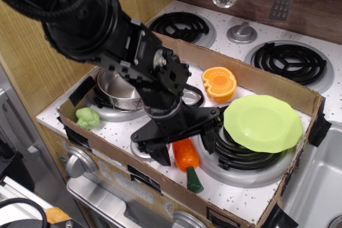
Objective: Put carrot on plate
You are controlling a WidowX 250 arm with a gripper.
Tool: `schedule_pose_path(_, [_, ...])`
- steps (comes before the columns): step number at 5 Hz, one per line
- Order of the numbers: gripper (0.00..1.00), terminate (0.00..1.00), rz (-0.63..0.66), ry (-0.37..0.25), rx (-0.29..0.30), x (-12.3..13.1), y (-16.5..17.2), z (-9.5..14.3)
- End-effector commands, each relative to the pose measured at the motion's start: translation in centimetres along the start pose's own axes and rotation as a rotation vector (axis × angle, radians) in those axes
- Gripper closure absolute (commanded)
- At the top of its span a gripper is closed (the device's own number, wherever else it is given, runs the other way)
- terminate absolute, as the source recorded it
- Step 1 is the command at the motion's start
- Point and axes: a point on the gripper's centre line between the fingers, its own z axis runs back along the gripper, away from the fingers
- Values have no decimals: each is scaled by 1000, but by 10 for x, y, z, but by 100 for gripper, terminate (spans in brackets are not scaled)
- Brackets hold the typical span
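Observation:
I need to put the carrot on the plate (263,123), so I should next grab the carrot with my gripper by its thick orange body (185,153).
The orange carrot (186,156) lies on the stovetop with its green stub (193,180) pointing to the front, just left of the front right burner. My gripper (184,146) is open and lowered over the carrot's thick end, one finger on each side; the upper part of the carrot is hidden under it. I cannot tell whether the fingers touch it. The lime-green plate (263,123) rests tilted on the burner coil (235,156), to the right of the gripper.
A steel pot (118,88) stands at the left, half hidden by my arm. An orange halved-fruit toy (219,83) lies behind. A small light green vegetable (88,117) lies at the front left. Cardboard walls (267,81) ring the area.

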Motion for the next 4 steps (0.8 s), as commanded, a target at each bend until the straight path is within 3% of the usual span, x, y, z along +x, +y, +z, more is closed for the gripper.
schedule_pose_path(1, [100, 0, -23, 17, -10, 10, -6, -6])
schedule_pose_path(4, [100, 0, -97, 12, 92, 30, -26, 40])
